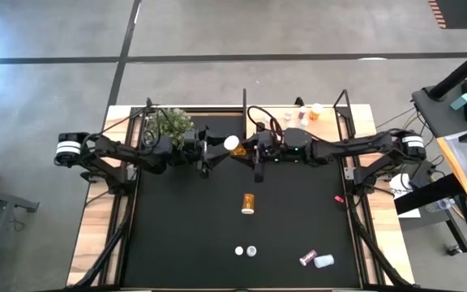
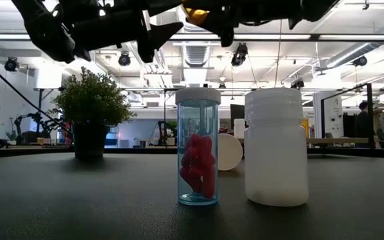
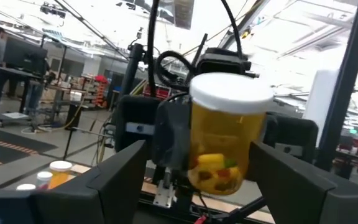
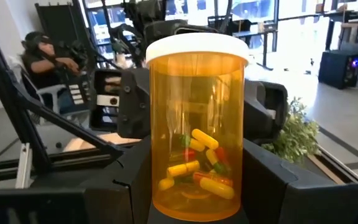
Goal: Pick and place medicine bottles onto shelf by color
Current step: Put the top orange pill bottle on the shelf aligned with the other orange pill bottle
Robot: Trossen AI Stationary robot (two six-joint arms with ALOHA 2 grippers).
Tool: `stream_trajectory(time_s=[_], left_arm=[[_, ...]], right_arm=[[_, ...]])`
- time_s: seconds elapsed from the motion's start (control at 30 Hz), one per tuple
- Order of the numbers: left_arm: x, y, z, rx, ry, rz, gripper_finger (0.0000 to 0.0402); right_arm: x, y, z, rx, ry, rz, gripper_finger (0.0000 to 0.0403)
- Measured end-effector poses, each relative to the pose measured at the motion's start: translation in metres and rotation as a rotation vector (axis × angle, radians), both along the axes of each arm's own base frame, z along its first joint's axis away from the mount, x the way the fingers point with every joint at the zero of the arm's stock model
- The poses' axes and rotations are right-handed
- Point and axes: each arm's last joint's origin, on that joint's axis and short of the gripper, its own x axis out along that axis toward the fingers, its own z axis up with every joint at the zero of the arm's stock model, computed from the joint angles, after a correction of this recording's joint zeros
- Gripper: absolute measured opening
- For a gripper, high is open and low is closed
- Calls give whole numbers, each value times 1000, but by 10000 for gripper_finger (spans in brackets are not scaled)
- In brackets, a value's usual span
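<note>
My left gripper is to take the orange bottle over from my right gripper next, so it should grab the bottle by its amber body below the cap.
An orange medicine bottle with a white cap and mixed capsules stands upright in the air over the mat's far middle. My right gripper is shut on it. My left gripper faces it from the table's left, open wide. The bottle shows between its fingers, and I see no touch. The shelf stands at the far right edge with several bottles on it. More bottles lie or stand on the mat: orange, pink and white. My right gripper pinches the orange bottle's lower wall between its two fingers, one on each side. The fingers come in level from the table's right. The bottle is upright with its cap up, lifted well clear of the mat.
A potted plant stands at the far left, close behind my left gripper. Two small white caps or bottles stand near the front middle. A small red speck lies at the right. The low view shows a clear bottle of red pills beside a white bottle.
</note>
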Motion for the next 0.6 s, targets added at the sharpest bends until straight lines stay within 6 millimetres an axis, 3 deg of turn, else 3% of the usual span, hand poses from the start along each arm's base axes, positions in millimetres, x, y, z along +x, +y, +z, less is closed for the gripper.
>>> stream_trajectory(time_s=[0.6], left_arm=[[9, 0, 7, -7, 40, -4, 267]], right_arm=[[10, -1, -10, 23, -35, -17, 176]])
